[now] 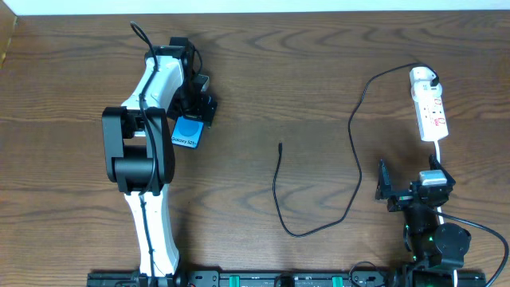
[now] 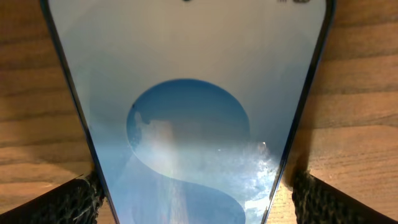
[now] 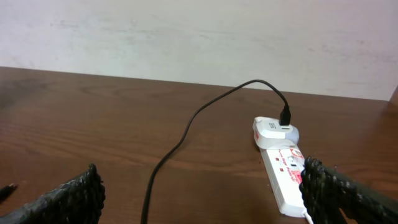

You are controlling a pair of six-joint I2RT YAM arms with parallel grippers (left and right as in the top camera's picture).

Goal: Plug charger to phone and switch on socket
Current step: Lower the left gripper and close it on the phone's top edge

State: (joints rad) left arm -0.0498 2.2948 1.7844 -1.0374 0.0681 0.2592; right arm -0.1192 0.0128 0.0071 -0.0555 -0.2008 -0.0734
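The fingers beside the phone (image 1: pixel 186 132) reach all the way down to the wood. My left gripper is ready and should close on the phone.
The phone (image 1: pixel 186 132) lies flat on the wooden table with its blue screen up, and it fills the left wrist view (image 2: pixel 186 124). My left gripper (image 1: pixel 192 116) (image 2: pixel 196 202) is open and straddles the phone's end, with a strip of bare wood showing between each finger (image 2: pixel 68 202) and the phone's edge. The charger (image 1: pixel 356 119) runs from a white adapter on the socket (image 1: pixel 430 108) and loops across the table to its free plug tip (image 1: pixel 280 145). My right gripper (image 1: pixel 408 188) (image 3: pixel 205 205) is open and empty, just short of the socket (image 3: pixel 283 180).
The left arm (image 1: pixel 143 151) stretches from the near edge up to the phone. The charger cable's loop (image 1: pixel 307 233) lies between the two arms. A white cord (image 1: pixel 441 151) leaves the socket toward the right arm. A pale wall (image 3: pixel 186 37) stands behind the table.
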